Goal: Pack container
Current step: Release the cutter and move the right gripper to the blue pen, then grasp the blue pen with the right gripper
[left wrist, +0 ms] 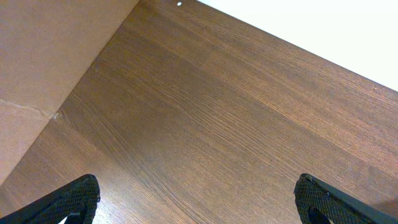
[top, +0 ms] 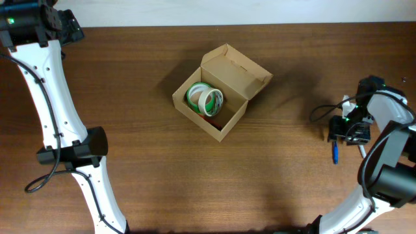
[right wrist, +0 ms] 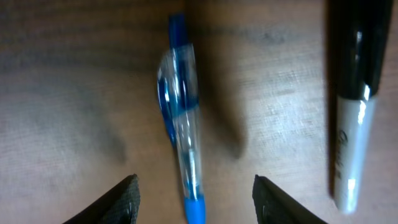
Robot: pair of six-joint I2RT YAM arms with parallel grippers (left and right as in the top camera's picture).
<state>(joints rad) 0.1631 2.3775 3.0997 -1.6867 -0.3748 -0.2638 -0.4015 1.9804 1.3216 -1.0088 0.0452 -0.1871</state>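
Observation:
My right gripper will next grab the pen's clear body point(right wrist: 189, 150), so the blue pen's end with the clip stays free.
The brown cardboard container point(top: 221, 94) stands open at the table's middle, its flap lid raised at the back right. Tape rolls point(top: 205, 99), green and cream, lie inside it. My right gripper point(right wrist: 194, 196) is open just above the table at the right, its fingers on either side of a blue pen point(right wrist: 181, 143) lying on the wood; the pen also shows in the overhead view point(top: 335, 153). A black and grey marker point(right wrist: 349, 106) lies to the pen's right. My left gripper point(left wrist: 196, 199) is open and empty over bare wood at the far left back.
The left arm point(top: 58, 123) stretches along the table's left side. A brown cardboard surface point(left wrist: 43, 68) fills the left of the left wrist view. The table's back edge point(left wrist: 298, 43) meets a white wall.

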